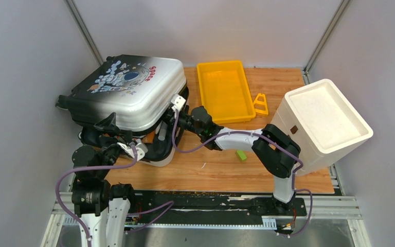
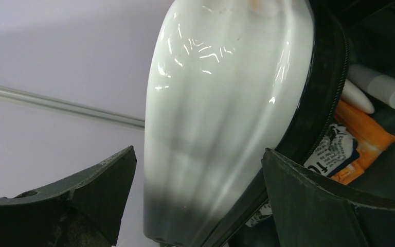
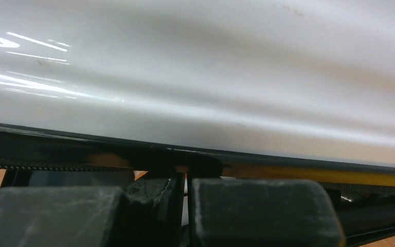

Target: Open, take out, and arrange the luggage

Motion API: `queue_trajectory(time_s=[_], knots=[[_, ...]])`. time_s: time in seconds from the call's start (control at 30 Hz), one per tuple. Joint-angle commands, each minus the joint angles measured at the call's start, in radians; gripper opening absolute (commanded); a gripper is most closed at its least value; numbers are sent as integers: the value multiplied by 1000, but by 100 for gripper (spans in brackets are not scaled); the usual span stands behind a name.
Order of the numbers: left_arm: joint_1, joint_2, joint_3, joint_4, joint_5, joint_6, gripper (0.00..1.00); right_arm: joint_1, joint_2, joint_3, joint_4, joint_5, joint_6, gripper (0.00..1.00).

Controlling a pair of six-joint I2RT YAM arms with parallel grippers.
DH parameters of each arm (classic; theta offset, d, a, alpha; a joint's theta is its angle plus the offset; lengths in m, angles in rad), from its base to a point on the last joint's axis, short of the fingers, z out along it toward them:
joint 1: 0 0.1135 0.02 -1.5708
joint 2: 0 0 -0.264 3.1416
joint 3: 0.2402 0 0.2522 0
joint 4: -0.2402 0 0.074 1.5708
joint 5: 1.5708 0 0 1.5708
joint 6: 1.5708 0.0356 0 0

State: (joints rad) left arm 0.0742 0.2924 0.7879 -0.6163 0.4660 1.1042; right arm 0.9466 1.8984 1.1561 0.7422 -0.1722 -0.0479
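Observation:
I should next grab the luggage lid by its front rim (image 1: 118, 128) (image 2: 232, 204), with the fingers of my left gripper on both sides of the shell's edge. Then the luggage can swing open.
The luggage (image 1: 133, 87) lies at the back left of the table with its white-to-black lid raised a little off the lower half. My left gripper (image 1: 128, 146) is open at the front edge. In the left wrist view the lid's glossy shell (image 2: 221, 103) stands between the spread fingers of my left gripper (image 2: 199, 150). An orange packet (image 2: 360, 139) and white tubes (image 2: 385, 87) show inside the gap. My right gripper (image 1: 176, 105) is shut and sits under the lid's right edge. In the right wrist view my right gripper (image 3: 186, 177) is just below the lid's rim (image 3: 185, 77).
A yellow tray (image 1: 201, 92) stands at the back centre with a small yellow triangular frame (image 1: 260, 104) beside it. A white foam box (image 1: 324, 121) fills the right side. A small green block (image 1: 241, 155) lies on the wood near my right arm. Grey walls enclose the table.

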Motion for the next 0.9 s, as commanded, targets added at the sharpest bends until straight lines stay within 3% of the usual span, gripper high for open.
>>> queue_trajectory(time_s=[0.0, 0.33, 0.5, 0.57, 0.87], knots=[[1, -40, -62, 110, -53, 6, 100, -16, -79, 113, 168, -5, 56, 7], [1, 1, 107, -145, 71, 69, 100, -36, -81, 164, 138, -17, 115, 6], [0, 11, 103, -146, 63, 44, 99, -48, -81, 176, 122, -22, 145, 6], [1, 19, 68, -91, 44, 44, 99, -52, -90, 171, 109, -18, 143, 6], [0, 81, -127, 468, -110, 22, 99, -74, -113, 168, 83, -24, 146, 6]])
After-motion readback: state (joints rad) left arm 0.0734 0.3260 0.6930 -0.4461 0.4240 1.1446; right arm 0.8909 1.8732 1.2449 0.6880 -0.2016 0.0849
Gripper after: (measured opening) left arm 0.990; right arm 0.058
